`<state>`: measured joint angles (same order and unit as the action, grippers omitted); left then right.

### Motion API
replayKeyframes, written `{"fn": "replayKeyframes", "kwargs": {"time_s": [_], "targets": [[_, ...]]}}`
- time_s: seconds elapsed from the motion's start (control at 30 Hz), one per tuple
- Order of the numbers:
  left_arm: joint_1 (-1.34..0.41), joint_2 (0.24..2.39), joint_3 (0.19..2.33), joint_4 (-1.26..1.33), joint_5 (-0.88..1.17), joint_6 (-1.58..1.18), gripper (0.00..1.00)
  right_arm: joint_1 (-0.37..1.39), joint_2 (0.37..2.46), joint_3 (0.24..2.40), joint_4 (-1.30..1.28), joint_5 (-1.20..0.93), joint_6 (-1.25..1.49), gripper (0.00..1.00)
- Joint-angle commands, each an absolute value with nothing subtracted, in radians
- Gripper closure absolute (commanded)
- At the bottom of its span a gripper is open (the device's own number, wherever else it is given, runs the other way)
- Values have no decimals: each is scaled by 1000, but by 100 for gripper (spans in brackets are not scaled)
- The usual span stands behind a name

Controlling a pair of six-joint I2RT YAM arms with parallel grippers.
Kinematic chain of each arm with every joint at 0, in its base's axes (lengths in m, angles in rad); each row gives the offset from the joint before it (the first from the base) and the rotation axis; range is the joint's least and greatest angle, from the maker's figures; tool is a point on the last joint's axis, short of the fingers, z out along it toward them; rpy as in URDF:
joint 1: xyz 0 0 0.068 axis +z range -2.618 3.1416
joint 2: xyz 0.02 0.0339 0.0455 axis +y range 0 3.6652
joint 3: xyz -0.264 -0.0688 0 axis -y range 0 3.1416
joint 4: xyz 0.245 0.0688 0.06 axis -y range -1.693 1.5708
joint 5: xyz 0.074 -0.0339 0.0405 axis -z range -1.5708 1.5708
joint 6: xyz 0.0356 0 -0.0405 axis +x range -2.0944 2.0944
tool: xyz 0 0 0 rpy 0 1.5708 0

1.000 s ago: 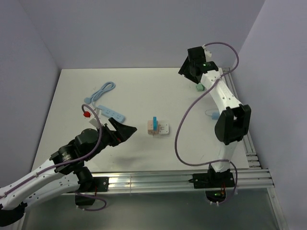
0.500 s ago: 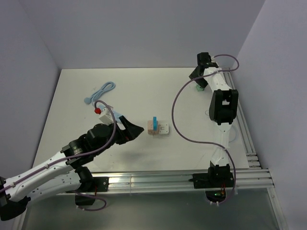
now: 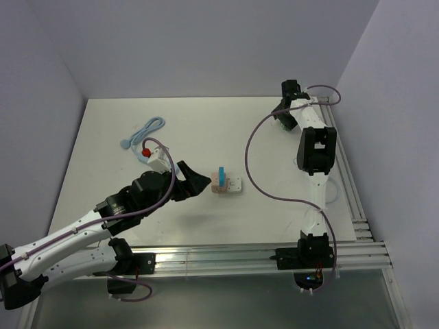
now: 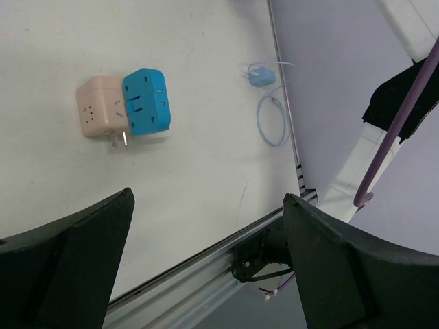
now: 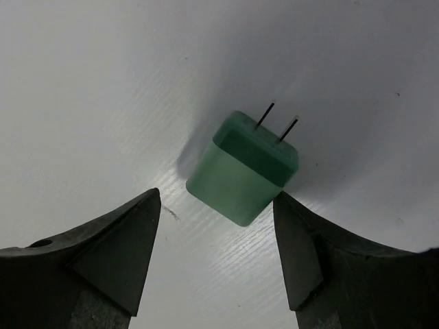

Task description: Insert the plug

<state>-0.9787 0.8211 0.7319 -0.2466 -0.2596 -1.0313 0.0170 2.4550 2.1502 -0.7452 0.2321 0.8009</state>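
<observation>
My right gripper takes hold of the plug's body (image 5: 241, 170) by opposite sides next, with the green plug's prongs pointing away from the gripper, to hand it over for inserting.
A green plug (image 5: 241, 168) lies on the white table with two bare prongs pointing up-right in the right wrist view. My right gripper (image 5: 216, 205) is open and low over it, one finger on each side, the right finger close to the plug's edge. In the top view this gripper (image 3: 285, 120) is at the far right back and hides the plug. A peach cube socket (image 4: 96, 113) joined to a blue cube (image 4: 145, 101) lies mid-table (image 3: 225, 182). My left gripper (image 4: 207, 199) is open and empty, just left of the cubes (image 3: 197, 184).
A light-blue cable coil (image 3: 146, 129) lies at the back left. A small blue adapter (image 4: 260, 75) with a thin cable loop (image 4: 273, 120) lies near the right edge. An aluminium rail (image 3: 226, 257) runs along the near edge.
My left gripper has moved right, closer to the cube sockets. My right arm has swung to the far right back and come down around the green plug.
</observation>
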Motion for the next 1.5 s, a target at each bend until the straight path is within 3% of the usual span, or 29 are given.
{"fn": "replayKeyframes", "kwargs": {"time_s": [0.0, 0.33, 0.63, 0.73, 0.83, 0.9, 0.97, 1.03, 1.47], "targets": [[-977, 831, 765, -201, -265, -1005, 5, -21, 2471, 2233, -770, 256, 850, 27], [-977, 818, 756, -189, -250, -1014, 5, -43, 2483, 2226, -816, 227, 917, 27], [-977, 795, 753, -198, -253, -1005, 4, -44, 2507, 2261, -845, 204, 900, 35], [-977, 793, 752, -195, -249, -1006, 5, -43, 2497, 2235, -842, 186, 902, 41], [-977, 796, 755, -193, -241, -1003, 5, -43, 2471, 2179, -799, 144, 878, 54], [-977, 801, 761, -187, -219, -996, 5, -43, 2442, 2116, -747, 114, 856, 69], [-977, 807, 773, -196, -195, -982, 5, -43, 2422, 2076, -689, 51, 836, 89], [-977, 819, 804, -245, -198, -971, 5, -43, 2378, 2002, -649, 12, 828, 100], [-977, 672, 799, -390, -363, -1028, 0, 100, 1817, 1444, -305, -106, 819, 100]]}}
